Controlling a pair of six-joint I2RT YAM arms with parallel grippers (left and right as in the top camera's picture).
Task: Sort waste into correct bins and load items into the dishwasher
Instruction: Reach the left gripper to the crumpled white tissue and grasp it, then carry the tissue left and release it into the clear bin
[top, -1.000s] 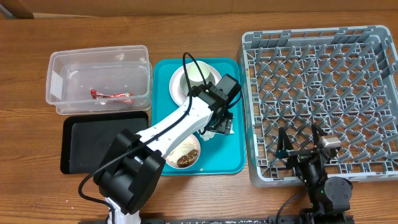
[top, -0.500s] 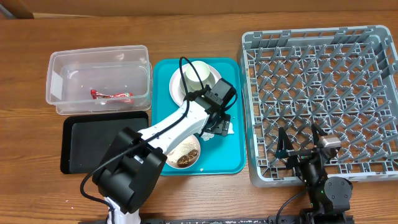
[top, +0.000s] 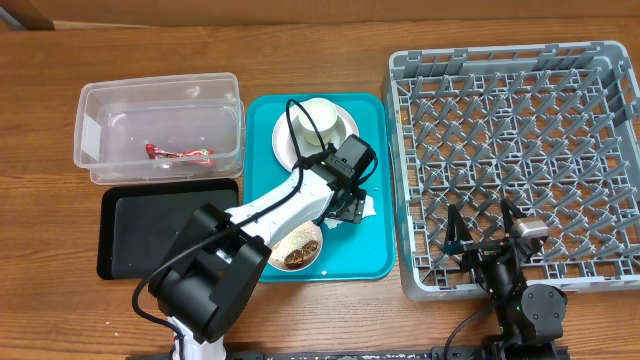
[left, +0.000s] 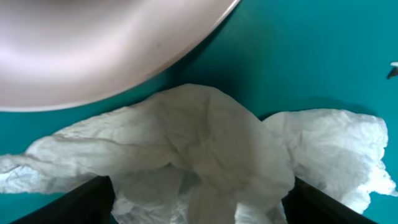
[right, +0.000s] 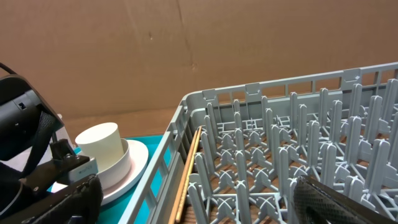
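Observation:
My left gripper's fingers reach down among the napkin's folds in the left wrist view, so my left gripper closes on the napkin's raised middle next.
My left gripper (top: 349, 203) is low over the teal tray (top: 372, 252), open, with its fingers on either side of a crumpled white napkin (top: 367, 209). In the left wrist view the napkin (left: 205, 137) fills the gap between the two fingers (left: 199, 208), and the rim of a white plate (left: 93, 56) is just beyond it. The plate (top: 288, 140) carries a white cup (top: 318, 115). A small bowl with brown food scraps (top: 297, 250) sits at the tray's front. My right gripper (top: 482, 236) is open and empty over the front edge of the grey dish rack (top: 520, 150).
A clear plastic bin (top: 100, 100) holding a red wrapper (top: 180, 153) stands at the back left. A black bin (top: 125, 240) lies in front of it. A wooden chopstick (right: 189, 168) lies inside the rack's left edge.
My left gripper has shifted slightly left and toward the front and has come down over the napkin. The right arm has not moved.

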